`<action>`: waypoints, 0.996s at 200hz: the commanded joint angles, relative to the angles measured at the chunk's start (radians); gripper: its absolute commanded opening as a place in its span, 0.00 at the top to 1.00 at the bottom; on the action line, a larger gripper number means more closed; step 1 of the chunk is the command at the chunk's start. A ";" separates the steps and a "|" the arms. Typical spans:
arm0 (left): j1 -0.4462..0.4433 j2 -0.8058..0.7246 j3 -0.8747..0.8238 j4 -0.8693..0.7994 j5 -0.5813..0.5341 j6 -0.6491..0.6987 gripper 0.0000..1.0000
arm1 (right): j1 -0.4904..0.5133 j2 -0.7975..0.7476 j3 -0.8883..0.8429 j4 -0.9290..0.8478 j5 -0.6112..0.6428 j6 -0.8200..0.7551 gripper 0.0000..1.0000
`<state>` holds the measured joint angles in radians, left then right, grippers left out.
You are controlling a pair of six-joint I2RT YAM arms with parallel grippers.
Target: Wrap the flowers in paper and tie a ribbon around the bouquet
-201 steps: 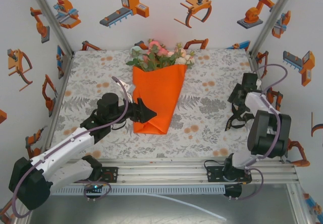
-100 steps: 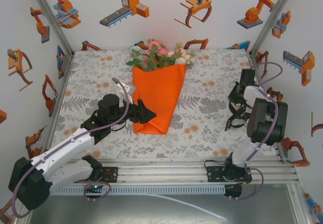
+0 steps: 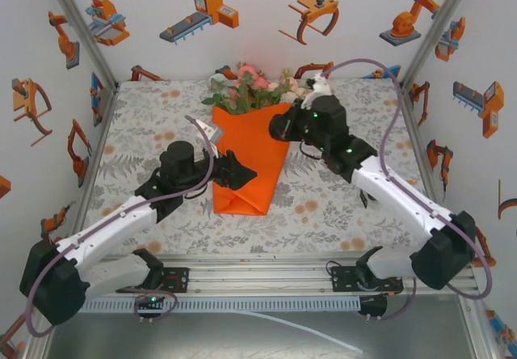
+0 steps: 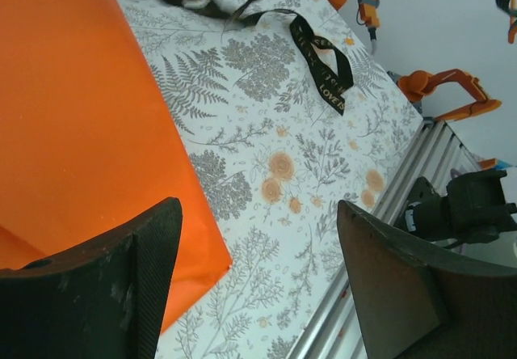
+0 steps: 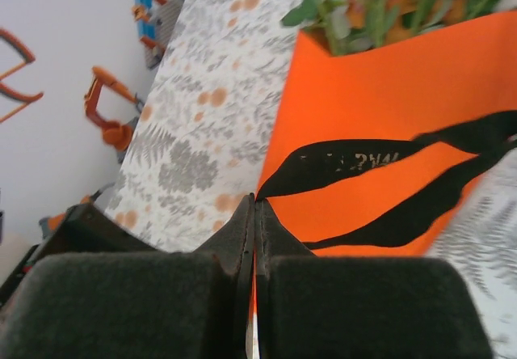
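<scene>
I should use my left gripper to grab the black ribbon by the ribbon's part at my right gripper, so its trailing length stays free for tying.
The bouquet lies mid-table: an orange paper cone with the pink and cream flowers at its far end. My left gripper is open over the cone's lower left part. In the left wrist view its fingers straddle the paper's corner and bare cloth around the left gripper. My right gripper hovers over the cone's upper right edge, shut on the black ribbon. The ribbon runs from the right gripper across the paper below the flowers. More ribbon trails on the cloth.
The leaf-patterned tablecloth covers the table between sticker-covered walls. An aluminium rail with both arm bases runs along the near edge, and the right arm's base sits on that rail. The right arm's purple-grey cable arches above the right side.
The right arm swung from the table's right edge to the bouquet's upper right, its gripper closing on the ribbon and drawing it across the paper. The left gripper edged further over the cone.
</scene>
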<state>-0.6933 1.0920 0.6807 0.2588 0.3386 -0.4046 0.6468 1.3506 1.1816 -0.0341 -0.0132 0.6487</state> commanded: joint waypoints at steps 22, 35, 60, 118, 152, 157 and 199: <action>-0.001 0.099 0.036 0.071 -0.033 0.157 0.25 | 0.082 0.100 0.086 0.017 0.056 0.043 1.00; -0.001 0.117 0.046 0.078 -0.055 0.171 0.25 | 0.093 0.104 0.090 0.017 0.056 0.056 1.00; -0.001 0.171 0.078 0.107 -0.064 0.170 0.23 | 0.114 0.095 0.073 0.031 0.064 0.081 1.00; 0.004 0.364 0.170 0.216 -0.098 0.127 0.38 | 0.126 0.049 0.034 0.031 0.074 0.109 1.00; 0.016 0.303 0.112 0.292 -0.109 0.013 1.00 | 0.094 0.005 0.006 -0.009 0.140 0.012 0.79; 0.022 0.262 0.094 0.277 -0.130 -0.007 1.00 | 0.072 -0.004 0.007 -0.033 0.132 -0.031 0.65; 0.142 -0.047 0.169 -0.373 -0.463 -0.080 1.00 | -0.353 -0.120 -0.140 -0.328 0.141 -0.171 0.34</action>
<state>-0.6327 1.1839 0.7689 0.2634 0.1078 -0.3985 0.5385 1.3128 1.1679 -0.1711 0.0746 0.5652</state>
